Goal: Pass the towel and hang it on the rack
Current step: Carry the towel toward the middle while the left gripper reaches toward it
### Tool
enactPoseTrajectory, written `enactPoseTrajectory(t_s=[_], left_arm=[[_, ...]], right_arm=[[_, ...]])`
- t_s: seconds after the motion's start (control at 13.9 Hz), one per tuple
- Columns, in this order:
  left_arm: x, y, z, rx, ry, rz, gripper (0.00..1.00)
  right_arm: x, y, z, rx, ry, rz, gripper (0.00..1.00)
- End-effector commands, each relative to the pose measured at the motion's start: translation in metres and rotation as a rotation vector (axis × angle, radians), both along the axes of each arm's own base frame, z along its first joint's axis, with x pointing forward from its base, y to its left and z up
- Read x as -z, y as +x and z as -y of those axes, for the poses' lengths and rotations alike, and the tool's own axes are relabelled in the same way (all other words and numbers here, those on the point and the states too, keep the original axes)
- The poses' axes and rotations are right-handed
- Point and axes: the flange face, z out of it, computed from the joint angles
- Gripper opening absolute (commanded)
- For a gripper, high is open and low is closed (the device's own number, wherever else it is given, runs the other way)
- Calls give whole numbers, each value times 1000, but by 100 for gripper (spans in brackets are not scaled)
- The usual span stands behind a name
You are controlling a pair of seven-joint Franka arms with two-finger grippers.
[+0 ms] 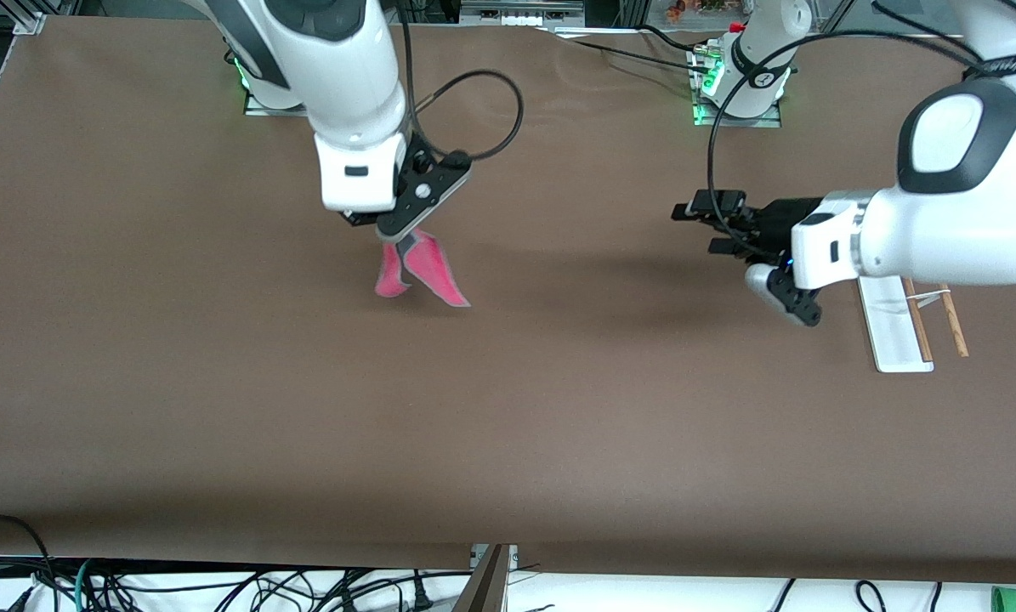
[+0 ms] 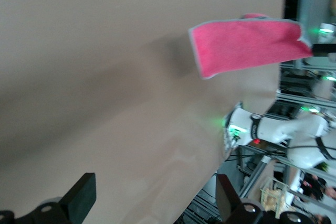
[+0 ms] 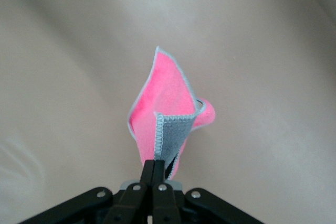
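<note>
My left gripper grabs the towel by its grey-hemmed edge next, to hang the towel on the rack [image 1: 899,327].
My right gripper [image 1: 395,239] is shut on a corner of the towel [image 1: 422,270] and holds it up over the brown table, the pink cloth hanging down with a grey fold near the fingers. In the right wrist view the towel [image 3: 167,116] hangs from my closed fingertips [image 3: 159,167]. My left gripper [image 1: 701,225] is open and empty, level over the table toward the left arm's end, pointing at the towel. In the left wrist view the towel [image 2: 247,45] shows pink and well apart from the fingers [image 2: 81,195]. The rack [image 1: 899,327] stands partly under my left arm.
The brown table [image 1: 508,408] lies bare between the two grippers. The rack's wooden rods [image 1: 954,321] stick out toward the front camera. Cables lie below the table's front edge [image 1: 303,586]. The arm bases [image 1: 741,93] stand along the top.
</note>
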Motion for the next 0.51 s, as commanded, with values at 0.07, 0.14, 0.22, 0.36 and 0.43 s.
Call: enactPoseTrajectory(t_s=[0.07,0.14,0.22,0.36,0.43], left_arm=[[35,18,14,139,-331,136,100],[42,19,19,173,-375,169,100],[49,20,22,190,-413,190,100],[76,20,37,243,-486,214,100],[97,23,45,250,-564,229,100]], right_arm=[[-30,-26,-36,-72,124,40,0],[-37,-32,-45,-89,156,57,0],[-43,-40,-54,-109,185,68,0],[-51,-53,-68,-127,222,77,0],[-59,-59,-75,-142,253,90,0]])
